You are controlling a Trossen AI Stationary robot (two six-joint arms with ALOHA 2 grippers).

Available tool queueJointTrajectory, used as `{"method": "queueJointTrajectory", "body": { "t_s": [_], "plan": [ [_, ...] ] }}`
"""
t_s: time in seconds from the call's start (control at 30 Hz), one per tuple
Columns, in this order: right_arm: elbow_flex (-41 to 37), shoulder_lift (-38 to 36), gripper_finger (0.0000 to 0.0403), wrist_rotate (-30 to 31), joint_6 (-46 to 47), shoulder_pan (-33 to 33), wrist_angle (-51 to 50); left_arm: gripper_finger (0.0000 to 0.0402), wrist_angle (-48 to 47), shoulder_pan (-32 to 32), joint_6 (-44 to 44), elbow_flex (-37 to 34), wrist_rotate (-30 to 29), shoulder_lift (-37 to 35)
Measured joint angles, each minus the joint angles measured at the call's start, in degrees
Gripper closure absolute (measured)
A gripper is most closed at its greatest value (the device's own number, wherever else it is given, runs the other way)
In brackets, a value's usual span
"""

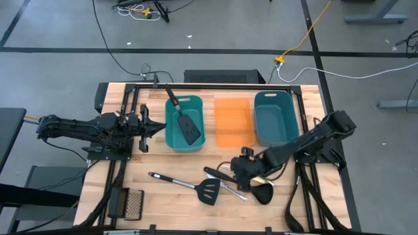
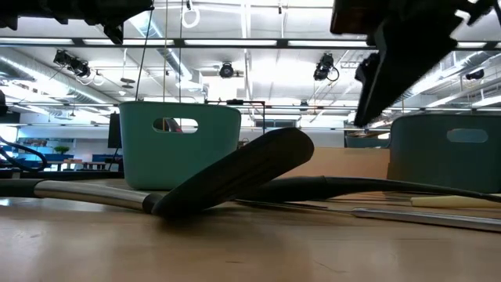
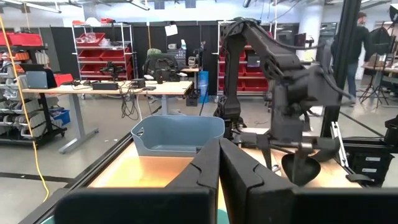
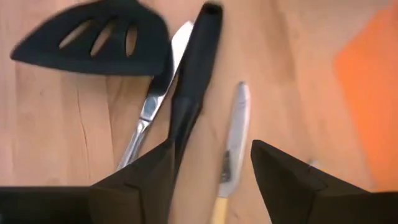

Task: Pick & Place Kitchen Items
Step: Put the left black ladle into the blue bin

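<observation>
My right gripper grips the black ladle by its slim handle next, so that the ladle goes into the blue bin.
A black slotted spatula [image 1: 185, 123] lies in the left teal bin [image 1: 171, 140], its handle leaning over the far rim. A second black spatula [image 1: 201, 189], a black ladle [image 1: 261, 193], silver knives [image 4: 149, 106] and a yellow-handled knife [image 4: 233, 146] lie in a heap on the table's near middle. My right gripper [image 1: 243, 167] hovers open above this heap; in the right wrist view [image 4: 211, 155] its fingers stand over the ladle's handle [image 4: 194, 74] and the yellow-handled knife. My left gripper [image 1: 147, 128] is shut and empty, left of the teal bin.
An orange bin [image 1: 234, 121] and a blue-teal bin [image 1: 275, 116] stand right of the teal bin along the far side. A small mesh grater [image 1: 132, 202] lies at the near left corner. Bare wood [image 1: 163, 160] lies between the bins and the heap.
</observation>
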Motion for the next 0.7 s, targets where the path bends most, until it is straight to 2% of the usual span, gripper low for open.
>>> {"method": "queueJointTrajectory", "body": {
  "t_s": [0.2,0.7],
  "plan": [
    [0.0,3.7,0.0179,-0.7,1.3,1.1,6.7,0.0391,0.0,0.0,0.0,0.0,-0.1,0.0],
    [0.0,11.3,0.0180,1.3,6.6,2.9,9.8,0.0388,0.0,0.0,0.0,0.0,-0.2,0.0]
  ]
}}
